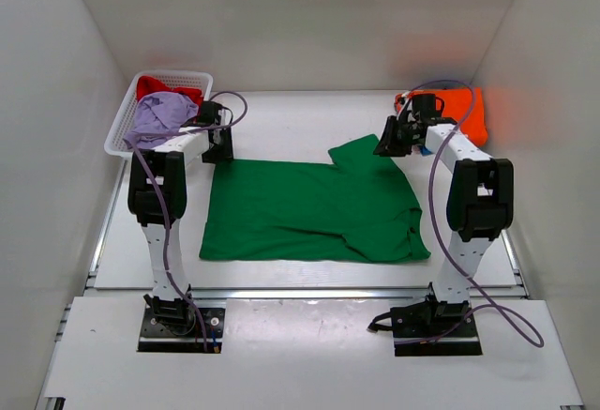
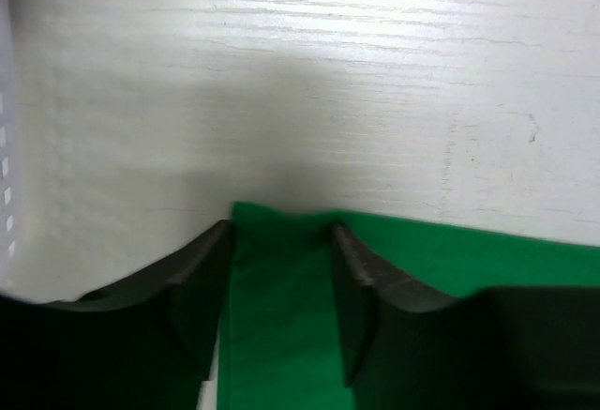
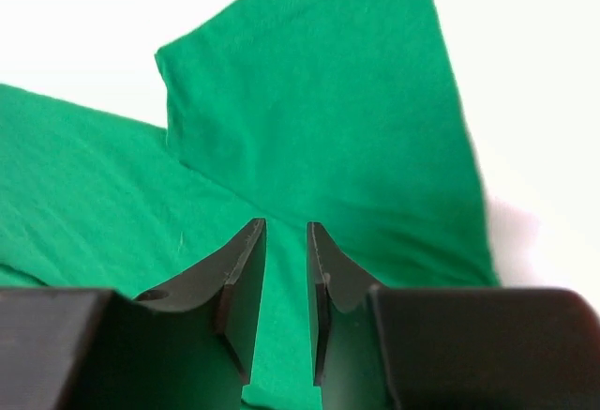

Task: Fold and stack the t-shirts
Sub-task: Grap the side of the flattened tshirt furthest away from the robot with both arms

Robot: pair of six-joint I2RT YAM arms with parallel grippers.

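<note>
The robot's right gripper needs to fold the green t-shirt's far side over, so it needs to grab the t-shirt's shoulder edge at the base of the far sleeve next.
The bright green t-shirt [image 1: 309, 208] lies spread flat in the middle of the table, one sleeve [image 1: 361, 152] pointing to the far side. My left gripper [image 1: 221, 150] is open over the shirt's far left corner [image 2: 281, 269]; its fingers [image 2: 202, 283] straddle that corner, low to the table. My right gripper [image 1: 390, 141] hangs over the far sleeve [image 3: 328, 91], its jaws a narrow gap apart [image 3: 286, 232] with nothing between them. The orange t-shirt [image 1: 464, 112] lies at the back right. The lavender t-shirt [image 1: 157, 114] and the red t-shirt [image 1: 157, 86] are in the basket. The blue one is mostly hidden, with a small patch showing beside the orange t-shirt.
The white mesh basket [image 1: 192, 79] stands at the back left, close to the left of my left gripper; its wall shows at the left edge of the left wrist view [image 2: 6, 175]. White walls enclose the table on three sides. Bare table shows beyond the green shirt [image 2: 328, 82].
</note>
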